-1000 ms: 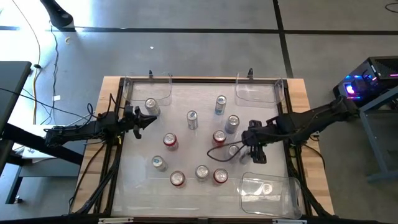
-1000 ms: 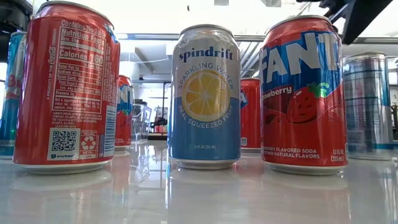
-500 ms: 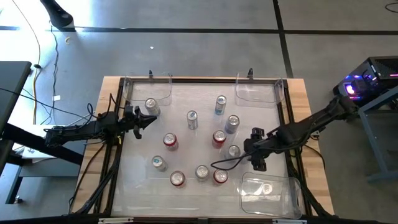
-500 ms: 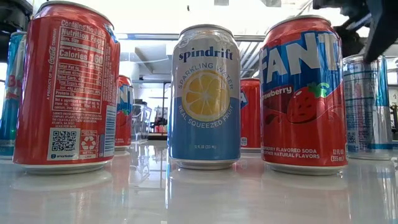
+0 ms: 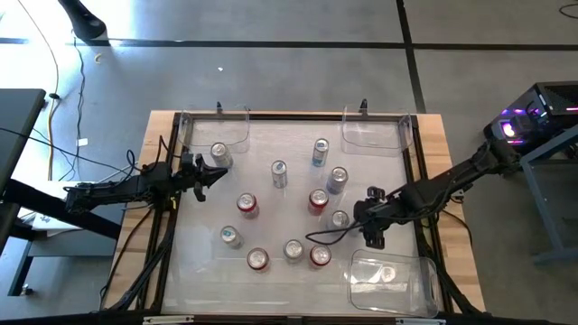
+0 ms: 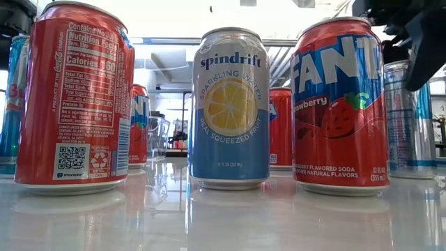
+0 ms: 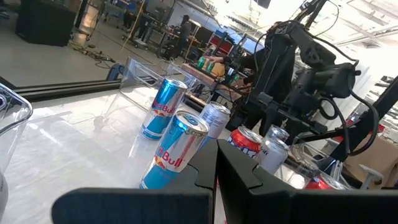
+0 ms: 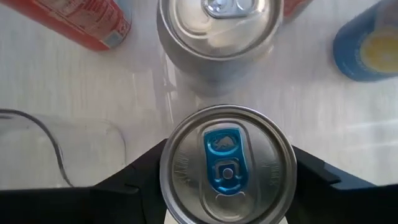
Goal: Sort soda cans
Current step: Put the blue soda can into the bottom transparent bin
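Observation:
The silver-blue can stands beside the clear bin. I will move the can about 11 cm across, over the bin, before opening my right gripper.
Several soda cans stand upright on the white table (image 5: 271, 203): red, silver and blue ones. My right gripper (image 5: 371, 229) is near the table's right side, slanting down over a silver-blue can with a blue tab (image 8: 227, 163), and is shut on it. In the high view the gripper hides most of this can. In the low view the can (image 6: 406, 122) shows at the right, behind the dark gripper (image 6: 420, 43). A silver can (image 5: 340, 218) stands just beyond it. My left gripper (image 5: 215, 171) waits shut at the left edge, level, touching nothing. My right gripper pinches the silver-blue can between its two fingers, one on each side of the upper body just under the rim (image 8: 166, 177). The fingers come from above, slanting down from the table's right side. The can is upright, with its base on the table (image 6: 411, 171).
Clear plastic bins stand at the far left (image 5: 217, 129), far right (image 5: 375, 132) and near right (image 5: 395, 276); the near right one is empty (image 5: 386, 273). A red can (image 5: 318, 199) and a blue-and-yellow can (image 5: 293, 249) stand close to the right gripper.
My right gripper has sunk toward the silver-blue can and shifted a little toward the table's near edge, rolling slightly. In the low view it has dropped from the top corner to in front of the can's top. The cans have stayed where they were.

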